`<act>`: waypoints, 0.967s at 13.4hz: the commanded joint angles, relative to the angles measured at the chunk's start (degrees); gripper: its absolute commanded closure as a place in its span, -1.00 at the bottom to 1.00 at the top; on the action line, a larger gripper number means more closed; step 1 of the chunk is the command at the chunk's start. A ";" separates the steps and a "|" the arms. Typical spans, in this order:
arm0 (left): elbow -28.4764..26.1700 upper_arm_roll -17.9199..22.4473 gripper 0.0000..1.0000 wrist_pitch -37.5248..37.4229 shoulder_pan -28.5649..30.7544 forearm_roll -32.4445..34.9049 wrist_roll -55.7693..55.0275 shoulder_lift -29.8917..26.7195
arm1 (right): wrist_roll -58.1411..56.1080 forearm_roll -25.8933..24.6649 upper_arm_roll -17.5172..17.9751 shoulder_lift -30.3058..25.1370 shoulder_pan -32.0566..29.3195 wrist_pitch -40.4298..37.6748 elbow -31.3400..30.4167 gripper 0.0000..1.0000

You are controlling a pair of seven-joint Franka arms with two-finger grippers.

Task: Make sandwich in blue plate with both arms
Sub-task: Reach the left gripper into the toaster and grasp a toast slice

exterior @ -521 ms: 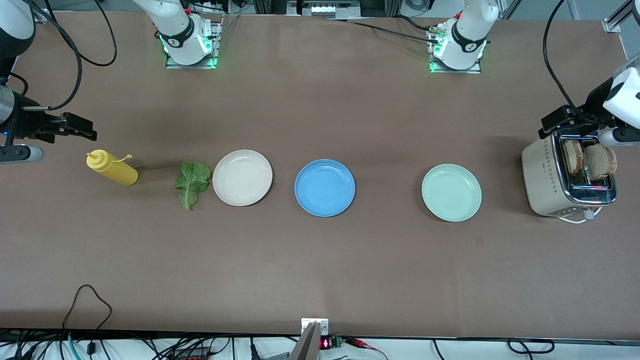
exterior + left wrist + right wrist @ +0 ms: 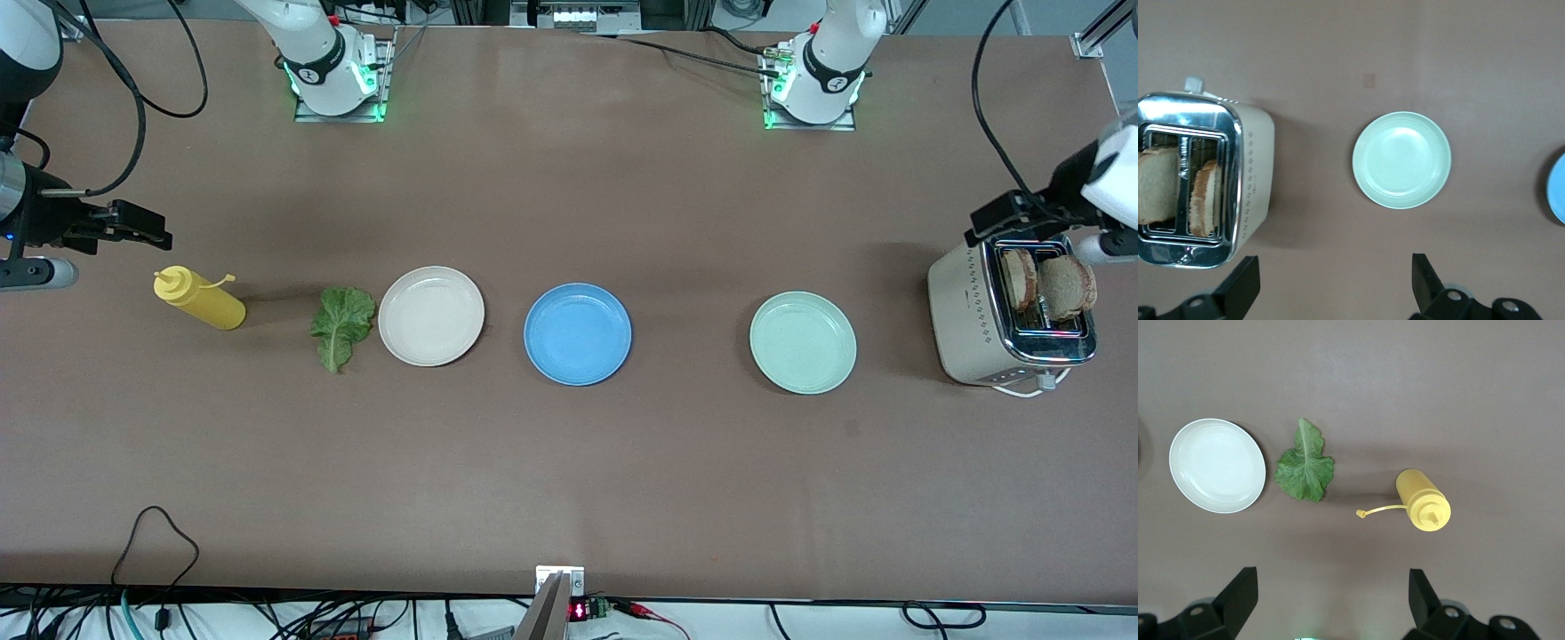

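My left gripper grabs the toast slice by its exposed crust edge [image 2: 1021, 281] next, to lay the first bread on the blue plate [image 2: 578, 334].
The blue plate [image 2: 578, 334] lies in the middle of the table with nothing on it; its rim shows in the left wrist view [image 2: 1557, 189]. Two toast slices [image 2: 1019, 277] [image 2: 1067, 286] stand in the toaster [image 2: 973, 324], also seen in the left wrist view [image 2: 1157, 193] [image 2: 1205, 207]. The lettuce leaf [image 2: 341, 324] [image 2: 1305, 467] lies on the table beside the cream plate [image 2: 431, 316]. My left gripper [image 2: 1000, 218] [image 2: 1335, 287] is open and empty over the toaster's edge. My right gripper [image 2: 142, 227] [image 2: 1331, 600] is open and empty over the table by the yellow bottle [image 2: 200, 300].
A mint-green plate [image 2: 803, 342] [image 2: 1402, 160] lies between the blue plate and the toaster [image 2: 1251, 167]. The cream plate [image 2: 1217, 465] and the yellow squeeze bottle [image 2: 1423, 500], standing upright, are toward the right arm's end.
My left gripper has shifted slightly toward the left arm's end of the table above the toaster. The right arm has not moved.
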 commanded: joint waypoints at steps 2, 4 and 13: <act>2.88 0.02 -1.00 0.10 5.79 3.65 4.12 8.91 | -0.01 0.46 0.22 -1.14 -0.36 -0.18 -1.15 -1.00; 3.67 0.02 -1.00 0.27 8.69 3.67 9.03 12.25 | -0.18 0.73 0.22 -0.87 -0.53 -0.18 -1.15 -1.00; 3.59 0.10 -0.98 1.59 13.01 3.84 15.28 19.56 | -0.98 -0.15 0.40 2.20 0.79 -0.45 -1.15 -1.00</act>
